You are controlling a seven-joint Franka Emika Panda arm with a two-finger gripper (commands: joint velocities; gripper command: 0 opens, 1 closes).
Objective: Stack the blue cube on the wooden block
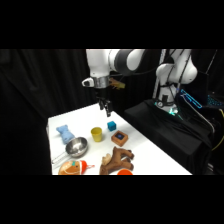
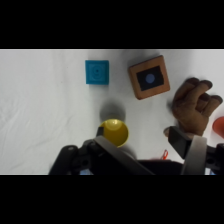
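The robot's gripper should next grab the blue cube by its opposite sides, so the cube's bottom stays free to rest on the wooden block (image 1: 119, 137) (image 2: 149, 77).
The small teal-blue cube (image 1: 111, 126) (image 2: 97, 72) rests on the white table, a short gap away from the wooden block (image 1: 119, 137) (image 2: 149, 77). The block is low, flat and brown, with a black square and a blue circle in its middle on top and nothing on it. My gripper (image 1: 105, 107) (image 2: 136, 134) hangs in the air above and behind the cube, touching neither object. In the wrist view its two fingers stand wide apart and hold nothing, so it is open.
A yellow cup (image 1: 96, 133) (image 2: 114, 131) stands just left of the cube and block. A brown plush toy (image 1: 117, 160) (image 2: 196, 105) lies near the block. A pale blue soft toy (image 1: 64, 132), a metal bowl (image 1: 76, 146) and orange items (image 1: 75, 166) sit at the table's left front.
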